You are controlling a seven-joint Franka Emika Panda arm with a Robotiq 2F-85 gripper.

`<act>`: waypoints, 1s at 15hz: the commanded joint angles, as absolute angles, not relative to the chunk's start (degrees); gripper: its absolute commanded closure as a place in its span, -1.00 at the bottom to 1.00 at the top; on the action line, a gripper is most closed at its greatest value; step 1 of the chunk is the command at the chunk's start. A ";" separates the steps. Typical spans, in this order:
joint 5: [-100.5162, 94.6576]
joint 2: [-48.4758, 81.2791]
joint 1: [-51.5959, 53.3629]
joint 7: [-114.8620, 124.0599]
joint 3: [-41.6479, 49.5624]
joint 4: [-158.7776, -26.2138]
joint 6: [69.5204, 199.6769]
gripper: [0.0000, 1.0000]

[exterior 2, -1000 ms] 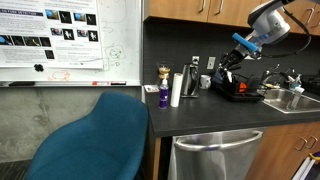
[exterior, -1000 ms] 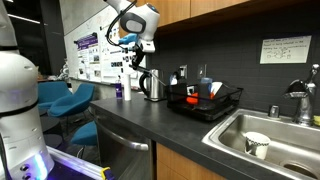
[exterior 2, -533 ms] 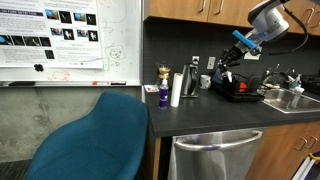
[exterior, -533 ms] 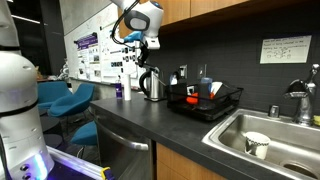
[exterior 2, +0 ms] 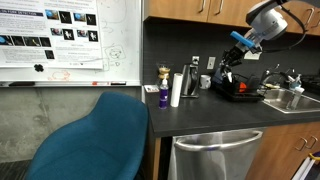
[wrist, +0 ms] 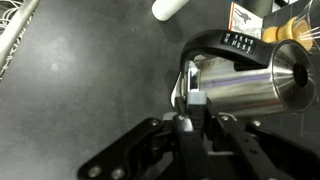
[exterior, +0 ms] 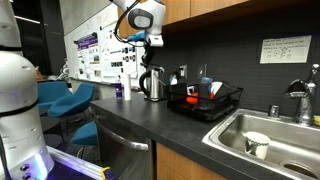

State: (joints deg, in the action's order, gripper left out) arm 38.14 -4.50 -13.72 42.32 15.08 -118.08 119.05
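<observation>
My gripper is holding the grey-tipped piece [wrist: 197, 99] by the kettle's black handle, high over the dark counter, so I need to lower it before my gripper lets go.
My gripper [wrist: 196, 104] hangs above the dark counter [wrist: 80, 90], jaws nearly together on a small grey-tipped piece [wrist: 197, 99]; what that piece is I cannot tell. Just beyond the fingertips stands a steel kettle [wrist: 255, 85] with a black handle [wrist: 215, 45]. In both exterior views the gripper [exterior: 148, 50] [exterior 2: 226, 62] is in the air, a little above the kettle [exterior: 152, 85] [exterior 2: 191, 84], apart from it.
A black dish rack [exterior: 205, 101] [exterior 2: 241, 92] with red and blue items stands next to the kettle. A white roll [exterior 2: 176, 90] and a purple bottle [exterior 2: 163, 96] stand on its other side. A sink [exterior: 285, 128] holds a white cup [exterior: 257, 145]. Cabinets hang overhead.
The gripper has moved sideways near the kettle's top, rising only slightly. The jaws stay as they were. The kettle has not moved.
</observation>
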 commanded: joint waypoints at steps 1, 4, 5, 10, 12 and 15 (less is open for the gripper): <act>34.60 -3.52 -15.07 47.48 15.47 -115.62 115.75 0.91; 35.76 -2.63 -15.63 48.72 16.07 -115.43 113.84 0.91; 36.07 -2.10 -15.77 49.26 16.20 -115.47 113.87 0.91; 38.18 1.63 -16.37 50.13 17.01 -114.56 115.24 0.91; 39.86 2.97 -16.65 49.88 17.29 -113.83 114.84 0.91; 42.37 4.42 -17.17 49.69 17.62 -112.62 114.98 0.91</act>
State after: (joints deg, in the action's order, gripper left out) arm 40.18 2.82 -16.37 48.86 17.30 -115.25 116.02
